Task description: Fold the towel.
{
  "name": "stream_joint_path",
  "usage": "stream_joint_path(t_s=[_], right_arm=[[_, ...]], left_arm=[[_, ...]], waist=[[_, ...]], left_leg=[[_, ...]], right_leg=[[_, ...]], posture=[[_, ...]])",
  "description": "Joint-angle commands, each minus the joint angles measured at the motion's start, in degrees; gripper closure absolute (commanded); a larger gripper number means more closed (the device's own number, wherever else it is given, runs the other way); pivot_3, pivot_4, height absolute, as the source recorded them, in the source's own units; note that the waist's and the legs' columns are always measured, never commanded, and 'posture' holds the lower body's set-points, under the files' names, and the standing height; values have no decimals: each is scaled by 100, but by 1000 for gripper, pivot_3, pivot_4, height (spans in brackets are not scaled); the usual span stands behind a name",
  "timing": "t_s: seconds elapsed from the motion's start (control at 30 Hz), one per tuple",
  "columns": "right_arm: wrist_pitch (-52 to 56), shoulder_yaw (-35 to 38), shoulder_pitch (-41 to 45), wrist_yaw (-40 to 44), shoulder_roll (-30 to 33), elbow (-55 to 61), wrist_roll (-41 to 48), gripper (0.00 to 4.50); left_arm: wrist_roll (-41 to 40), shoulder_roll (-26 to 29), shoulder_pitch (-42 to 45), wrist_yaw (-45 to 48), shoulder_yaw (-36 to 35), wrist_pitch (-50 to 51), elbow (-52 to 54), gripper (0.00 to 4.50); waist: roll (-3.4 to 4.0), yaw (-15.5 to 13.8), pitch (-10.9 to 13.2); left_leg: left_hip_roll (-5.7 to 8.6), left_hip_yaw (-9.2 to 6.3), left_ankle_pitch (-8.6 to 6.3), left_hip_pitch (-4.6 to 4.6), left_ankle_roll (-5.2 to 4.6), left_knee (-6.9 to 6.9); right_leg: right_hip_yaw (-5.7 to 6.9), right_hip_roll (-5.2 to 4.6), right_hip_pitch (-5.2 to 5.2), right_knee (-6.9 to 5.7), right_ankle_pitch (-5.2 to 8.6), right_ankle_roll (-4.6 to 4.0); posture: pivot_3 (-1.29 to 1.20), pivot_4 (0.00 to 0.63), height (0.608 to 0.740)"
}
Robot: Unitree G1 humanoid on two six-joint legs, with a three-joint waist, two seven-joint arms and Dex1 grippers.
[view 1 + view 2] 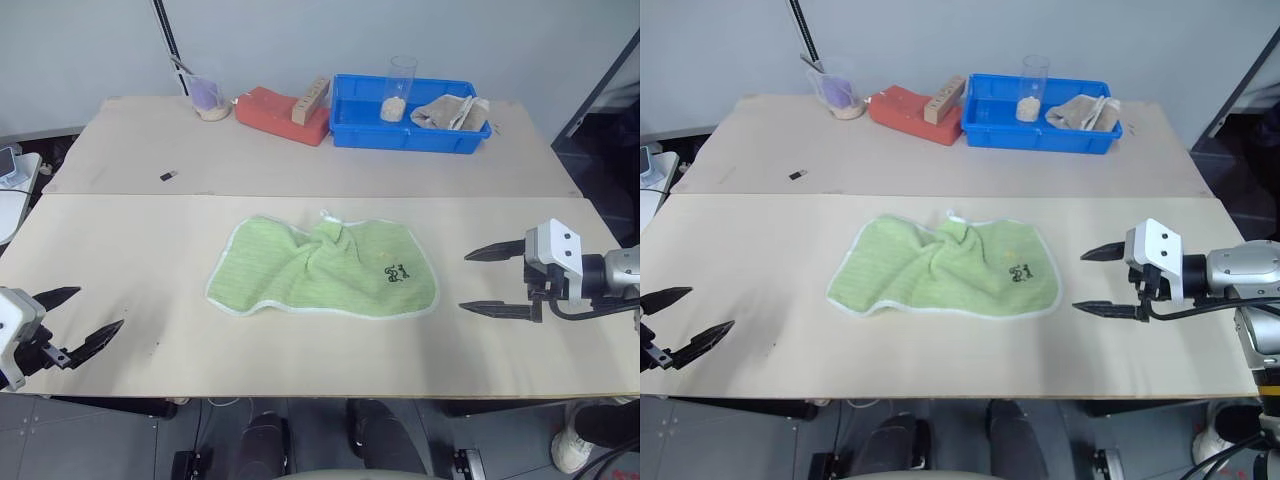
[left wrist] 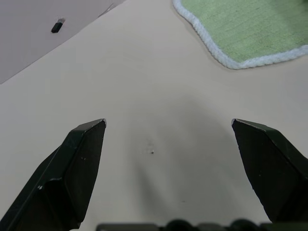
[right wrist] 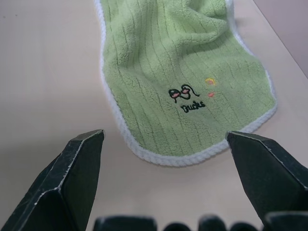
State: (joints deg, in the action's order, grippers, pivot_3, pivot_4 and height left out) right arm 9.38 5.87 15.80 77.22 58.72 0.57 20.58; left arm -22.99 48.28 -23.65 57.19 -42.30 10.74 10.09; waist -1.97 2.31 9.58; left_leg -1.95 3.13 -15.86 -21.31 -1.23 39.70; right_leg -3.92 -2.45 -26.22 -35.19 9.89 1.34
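My left gripper should grab the towel by the white-edged corner (image 1: 213, 297) next to fold it. The towel is loose and rumpled over its middle (image 1: 318, 262).
The towel (image 1: 320, 268) lies rumpled in the middle of the near table, light green with white edging, a small white loop at its far edge and a dark embroidered mark (image 1: 397, 271) near its right corner. My right gripper (image 1: 480, 280) hovers open just right of the towel, pointing at it; the right wrist view shows the marked corner (image 3: 187, 98) between its fingers (image 3: 72, 178). My left gripper (image 1: 85, 315) stands open near the front left edge, well left of the towel. The left wrist view catches a towel edge (image 2: 240, 33) ahead.
On the far table stand a blue bin (image 1: 405, 130) holding a clear cup and a beige cloth (image 1: 448, 113), a red block (image 1: 282, 115) with a wooden piece, and a purple cup (image 1: 207, 97). A small dark item (image 1: 168, 176) lies at far left.
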Motion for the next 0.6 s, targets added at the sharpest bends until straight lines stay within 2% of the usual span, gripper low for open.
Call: stream_joint_path(t_s=[0.03, 0.13, 0.23, 0.5, 0.6], right_arm=[[-44, 124, 53, -2, 17, 165, 75, 24], [-42, 103, 79, 15, 34, 282, 85, 24], [260, 76, 186, -30, -14, 685, 310, 24], [1441, -73, 274, -385, -113, 2080, 1011, 24], [1722, -117, 305, -503, -116, 2364, 1137, 24]], left_arm=[[-47, 29, 48, 131, -18, -189, -19, 0], [7, 123, 224, 311, 234, -347, -81, 0], [211, 236, 575, 535, 861, -600, -235, 0], [1123, 109, 2248, 357, 2655, -1217, -1331, 0], [1404, 13, 2748, 232, 3072, -1477, -1784, 0]], waist=[[0, -1, 0], [0, -2, 0], [1, -24, 0], [2, -79, 1], [1, -93, 1]], left_leg=[[0, 0, 0, 0, 0, 0], [0, 0, 0, 0, 0, 0], [0, 0, 0, 0, 0, 2], [1, -1, 0, -5, 0, 1], [1, 0, 0, -8, 0, 2]], right_leg=[[0, 0, 0, 0, 0, 0], [0, 0, 0, -1, 0, 0], [0, 1, 0, -4, 0, 0], [0, 3, 0, -4, -2, 2], [0, 2, 1, 0, -21, 31]], posture=[[0, 150, 714], [0, 150, 714], [0, 150, 714], [0, 150, 714], [0, 150, 714]])
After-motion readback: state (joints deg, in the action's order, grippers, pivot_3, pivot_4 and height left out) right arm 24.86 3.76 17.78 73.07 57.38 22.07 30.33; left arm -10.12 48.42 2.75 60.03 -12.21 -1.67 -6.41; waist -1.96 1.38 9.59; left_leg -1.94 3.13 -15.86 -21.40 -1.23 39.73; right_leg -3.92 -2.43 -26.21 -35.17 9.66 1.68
